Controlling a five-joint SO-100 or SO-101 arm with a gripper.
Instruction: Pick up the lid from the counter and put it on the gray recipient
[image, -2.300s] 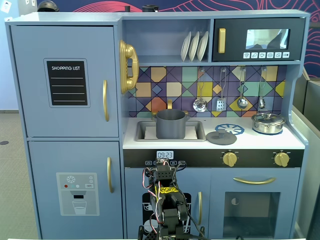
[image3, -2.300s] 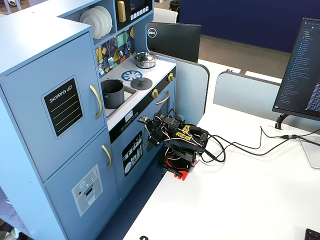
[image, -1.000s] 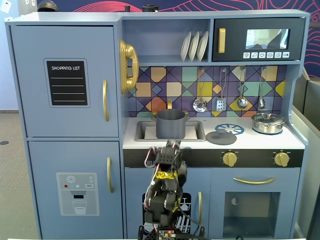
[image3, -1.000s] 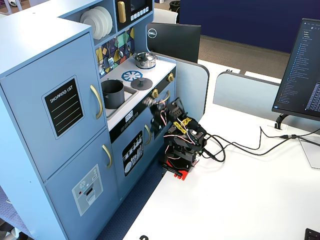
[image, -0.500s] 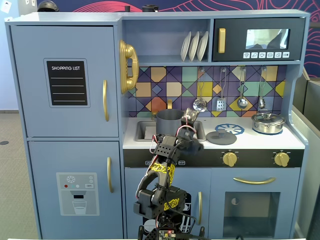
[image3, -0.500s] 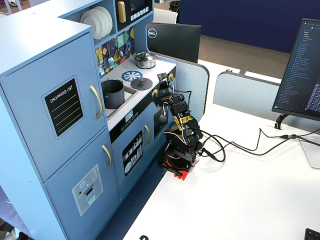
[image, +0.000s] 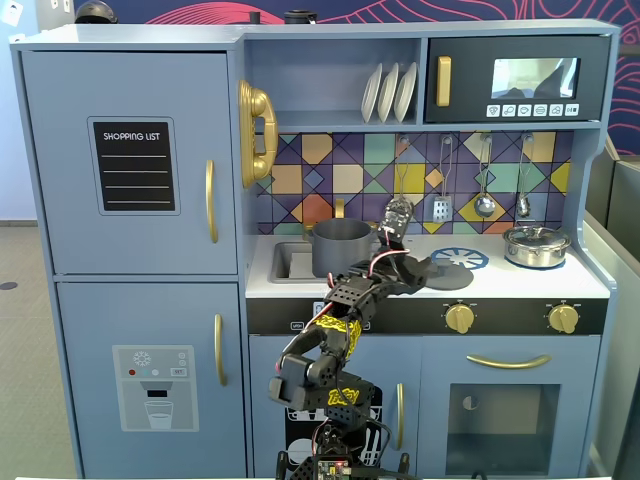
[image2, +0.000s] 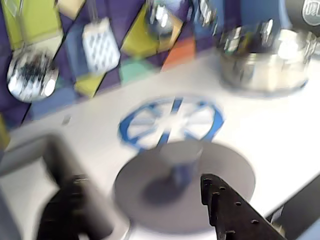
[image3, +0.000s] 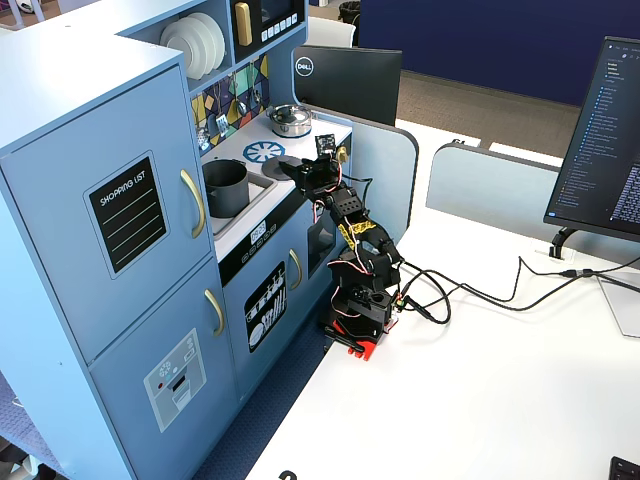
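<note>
I need to take hold of the dark gray lid by its center knob with my gripper next, to put it on the gray recipient (image: 341, 247).
The lid (image2: 200, 200) is a flat dark gray disc with a center knob (image2: 180, 159). It lies on the white counter just in front of the blue-and-white burner circle (image2: 170, 122), and it also shows in a fixed view (image: 455, 276). The gray recipient (image: 341, 247) is a tall dark gray pot standing in the sink left of the lid; it also shows in the other fixed view (image3: 226, 187). My gripper (image2: 145, 205) is open and hovers low over the near edge of the lid, with one finger on each side. It holds nothing. The wrist view is blurred.
A shiny steel pot (image: 536, 246) with its own lid stands at the right end of the counter. Utensils (image: 484, 205) hang on the tiled back wall. Gold knobs (image: 459, 318) line the counter's front. The sink (image: 285, 262) is at the counter's left.
</note>
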